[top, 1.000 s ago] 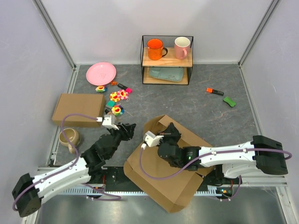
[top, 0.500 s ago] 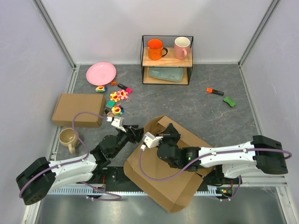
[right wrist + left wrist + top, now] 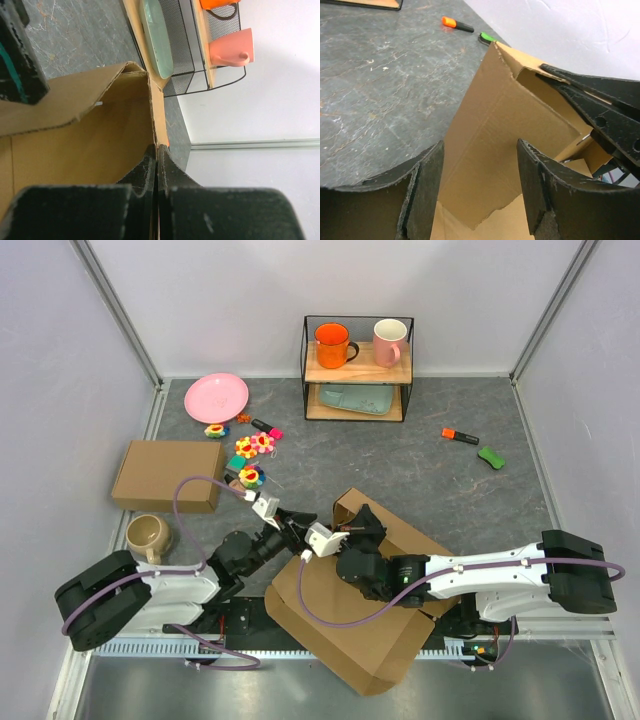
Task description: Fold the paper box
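I will next grab the paper box's upright side near the far corner [image 3: 340, 509] [image 3: 500, 80] with my left gripper, so that corner stays folded and my right gripper is free.
The paper box [image 3: 350, 625] is a brown cardboard sheet partly folded, lying at the near middle of the table with its far walls raised. My right gripper [image 3: 362, 527] is shut on the top edge of a raised wall near the far corner. The right wrist view shows that gripper [image 3: 157, 148] pinching the thin cardboard wall [image 3: 80, 140]. My left gripper [image 3: 296, 526] is open at the box's left edge. In the left wrist view the left gripper [image 3: 480, 146] faces the upright wall [image 3: 495, 120], which neither finger touches. The right fingers [image 3: 600, 107] show at the right.
A closed brown cardboard box [image 3: 168, 474] and a beige mug [image 3: 147, 535] sit at the left. Farther back are small colourful toys [image 3: 251, 448], a pink plate [image 3: 216, 397] and a wire shelf [image 3: 357, 368] with two mugs. An orange marker [image 3: 460, 436] and a green piece [image 3: 491, 456] lie at the right.
My left arm has swung right, away from the mug and up to the paper box's left edge, and its jaws have opened wider. The right gripper has stayed shut on the wall.
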### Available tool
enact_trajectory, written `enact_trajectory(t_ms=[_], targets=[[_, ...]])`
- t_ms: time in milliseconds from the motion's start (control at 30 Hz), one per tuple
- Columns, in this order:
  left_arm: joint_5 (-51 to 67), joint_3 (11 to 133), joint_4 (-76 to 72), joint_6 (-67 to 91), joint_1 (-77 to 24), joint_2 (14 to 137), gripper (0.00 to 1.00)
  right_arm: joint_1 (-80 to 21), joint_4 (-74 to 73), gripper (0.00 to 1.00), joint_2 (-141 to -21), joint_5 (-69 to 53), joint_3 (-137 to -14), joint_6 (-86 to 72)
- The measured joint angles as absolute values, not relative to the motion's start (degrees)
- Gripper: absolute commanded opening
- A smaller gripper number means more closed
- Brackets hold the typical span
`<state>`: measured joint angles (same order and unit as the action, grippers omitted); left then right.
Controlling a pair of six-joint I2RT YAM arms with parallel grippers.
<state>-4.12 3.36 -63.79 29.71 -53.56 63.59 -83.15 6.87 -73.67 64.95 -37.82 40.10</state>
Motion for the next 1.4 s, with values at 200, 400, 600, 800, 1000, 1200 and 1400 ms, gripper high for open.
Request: enact_trajectory(t_ms=[200,400,600,800,1000,1200,1400], targets=[[-1.76,3.36,-68.79,29.26,-53.82,67.77,0.70,-83.15,6.74,0.00,-73.63,64.82,-37.98,39.77],[0.43,4.21,-72.86,28.01,-53.87,77.54,0.72,-83.15,6.76,0.00,-73.69,64.58,-38.11,39.29],[0.47,6.11,-74.22,27.24,-53.87,89.97,0.73,-83.15,6.70,0.00,-73.84,64.16,-38.39,38.92],[0.27,9.47,-73.32,25.43,-54.11,93.23,0.73,-83.15,6.57,0.00,-73.82,64.14,-38.39,38.59],[0.10,11.11,-72.55,22.39,-54.13,91.11,0.74,-83.15,6.33,0.00,-73.56,63.79,-38.39,38.15],[-0.19,13.37,-72.60,19.97,-54.13,88.88,0.74,-83.15,6.31,0.00,-73.56,63.66,-38.39,37.71],[-0.56,14.92,-73.03,18.28,-54.13,87.61,0.72,-83.15,6.61,0.00,-73.65,63.29,-38.39,37.69]])
